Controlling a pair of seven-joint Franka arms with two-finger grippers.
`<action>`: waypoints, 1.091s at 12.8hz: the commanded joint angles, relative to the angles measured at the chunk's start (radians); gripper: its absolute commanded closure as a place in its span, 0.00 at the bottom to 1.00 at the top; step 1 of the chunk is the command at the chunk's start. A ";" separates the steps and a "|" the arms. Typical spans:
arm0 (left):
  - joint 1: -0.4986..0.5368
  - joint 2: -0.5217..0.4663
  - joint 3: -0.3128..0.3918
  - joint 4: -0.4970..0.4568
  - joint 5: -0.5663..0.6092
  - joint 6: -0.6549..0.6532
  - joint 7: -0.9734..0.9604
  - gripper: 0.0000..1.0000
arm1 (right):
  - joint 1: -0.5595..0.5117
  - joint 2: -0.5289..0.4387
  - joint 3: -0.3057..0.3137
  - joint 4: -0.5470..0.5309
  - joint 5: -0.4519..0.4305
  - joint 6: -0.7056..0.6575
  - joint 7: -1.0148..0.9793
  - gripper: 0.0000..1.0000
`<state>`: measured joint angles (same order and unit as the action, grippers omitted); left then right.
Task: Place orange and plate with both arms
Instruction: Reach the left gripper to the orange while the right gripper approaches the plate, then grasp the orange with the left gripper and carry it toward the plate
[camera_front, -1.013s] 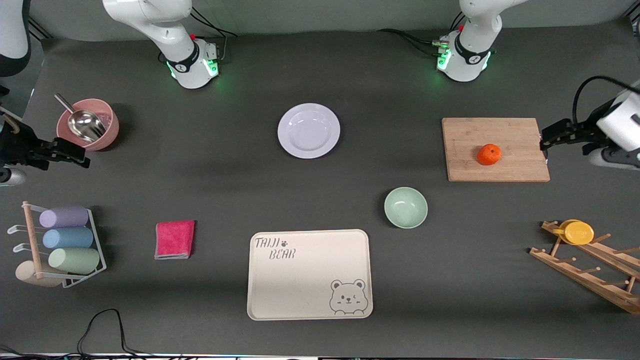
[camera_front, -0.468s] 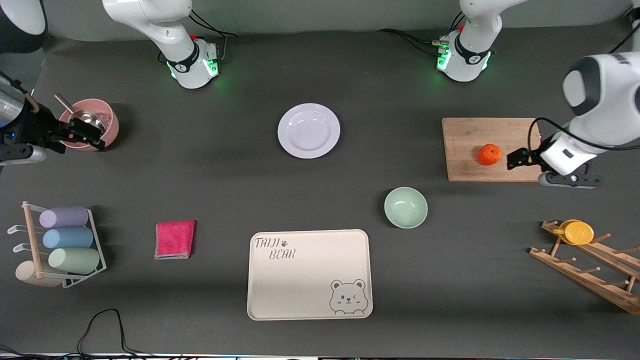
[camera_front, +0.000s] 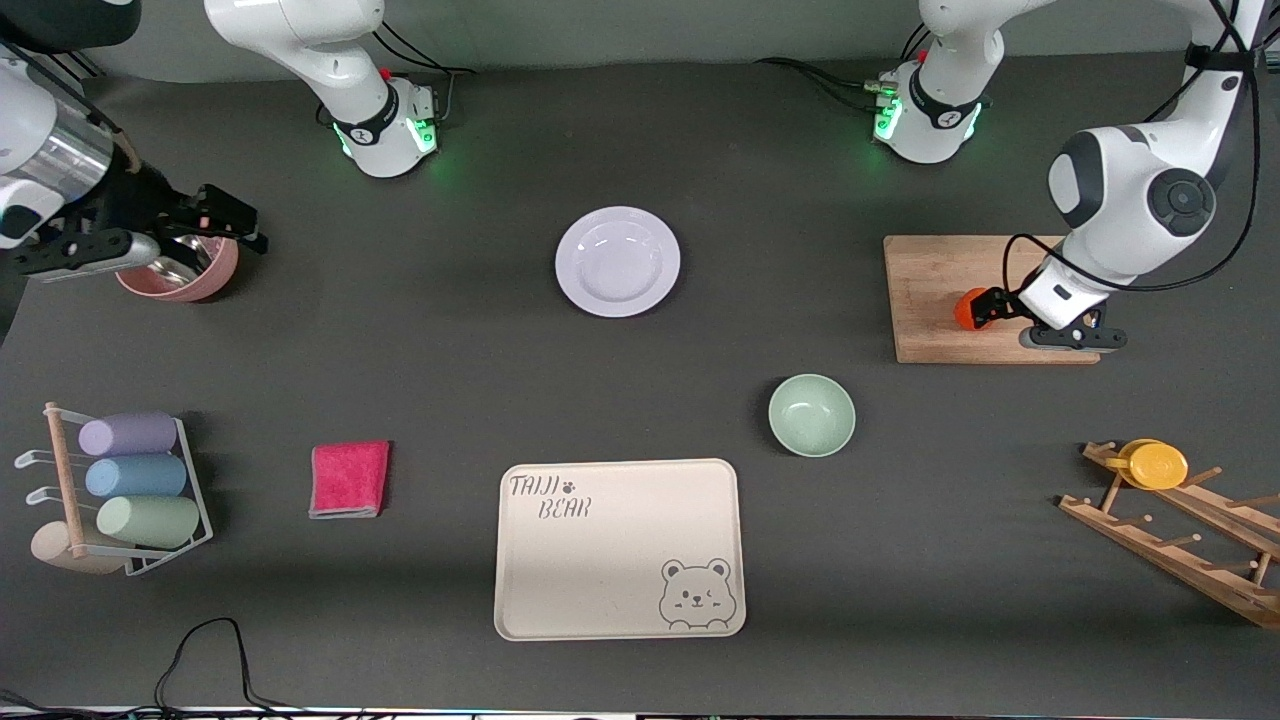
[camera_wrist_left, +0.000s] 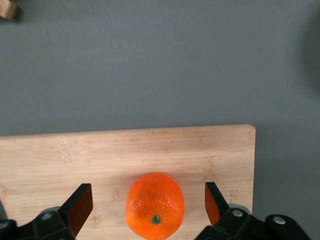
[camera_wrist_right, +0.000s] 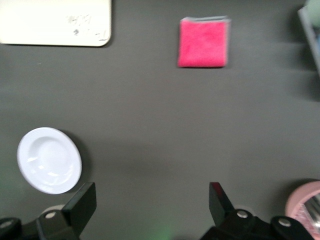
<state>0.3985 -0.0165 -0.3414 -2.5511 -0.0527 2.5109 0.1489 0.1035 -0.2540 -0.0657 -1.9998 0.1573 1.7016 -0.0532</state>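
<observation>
The left gripper grabs the orange (camera_front: 964, 309) by its round sides next, to place it on the white plate (camera_front: 617, 261).
The orange (camera_front: 964, 309) lies on a wooden cutting board (camera_front: 935, 270) toward the left arm's end of the table. My left gripper (camera_front: 988, 306) is low over it and open. In the left wrist view the orange (camera_wrist_left: 154, 205) sits between the two fingers, with a gap on each side, and the gripper (camera_wrist_left: 148, 204) does not touch it. The white plate (camera_front: 617, 261) sits empty on the table near the middle. My right gripper (camera_front: 235, 220) is open and empty over the table between the plate and the pink bowl. The right wrist view shows the plate (camera_wrist_right: 49, 160) off to one side of the gripper (camera_wrist_right: 152, 202).
A pink bowl (camera_front: 190, 282) with a metal scoop stands off to one side of the right gripper. A mint-green bowl (camera_front: 811, 414), a cream bear tray (camera_front: 620, 548) and a pink cloth (camera_front: 349, 479) lie nearer the camera. A cup rack (camera_front: 120, 490) and a wooden peg rack (camera_front: 1180, 520) stand at the table's ends.
My left gripper has swung in from the board's end and come down around the orange. My right gripper has moved from the table's end to over the table between the plate and the pink bowl.
</observation>
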 joint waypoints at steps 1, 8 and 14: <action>0.003 -0.022 -0.001 -0.073 0.008 0.064 -0.012 0.00 | 0.012 -0.025 -0.011 -0.077 0.092 0.035 0.006 0.00; 0.036 0.098 -0.001 -0.135 0.007 0.215 -0.012 0.00 | 0.010 -0.016 -0.072 -0.388 0.523 0.219 -0.276 0.00; 0.023 0.067 -0.008 -0.133 0.007 0.163 -0.031 1.00 | 0.013 0.143 -0.075 -0.591 1.012 0.312 -0.744 0.00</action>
<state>0.4288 0.0896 -0.3411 -2.6738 -0.0528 2.7010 0.1436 0.1081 -0.1802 -0.1364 -2.5662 1.0452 2.0012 -0.6537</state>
